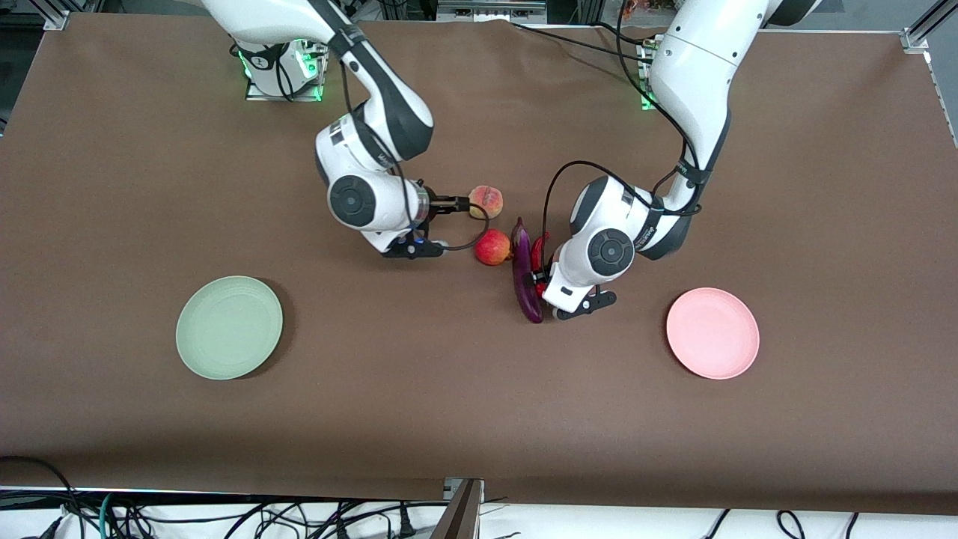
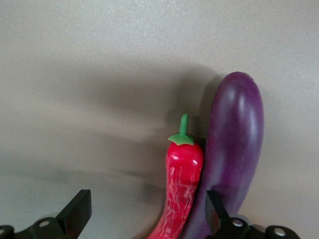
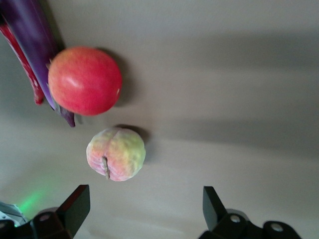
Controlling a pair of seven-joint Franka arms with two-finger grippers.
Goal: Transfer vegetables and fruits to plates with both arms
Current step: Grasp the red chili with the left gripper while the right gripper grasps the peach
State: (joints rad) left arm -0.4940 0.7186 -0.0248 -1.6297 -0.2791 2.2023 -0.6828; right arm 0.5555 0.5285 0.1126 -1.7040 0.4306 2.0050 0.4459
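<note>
I will pick up the red chili next with my left gripper by its glossy body (image 1: 539,255) below the green stem, to fill the pink plate (image 1: 712,332).
The purple eggplant (image 1: 524,275) lies mid-table, with the red chili (image 1: 539,249) right beside it toward the left arm's end. The left gripper (image 1: 540,280) is low over them and open. In the left wrist view, the left gripper (image 2: 148,215) has the chili (image 2: 182,179) between its fingers, close to the one against the eggplant (image 2: 236,144). The peach (image 1: 486,201) sits farther from the front camera than the round red fruit (image 1: 492,247). The right gripper (image 1: 458,203) is open and empty. In the right wrist view, the right gripper (image 3: 144,206) has the peach (image 3: 115,153) just ahead of its fingertips. The red fruit (image 3: 84,80) shows there too.
The pale green plate (image 1: 229,327) lies toward the right arm's end and the pale pink plate (image 1: 712,333) toward the left arm's end. Both are nearer the front camera than the produce and hold nothing. Brown cloth covers the table.
</note>
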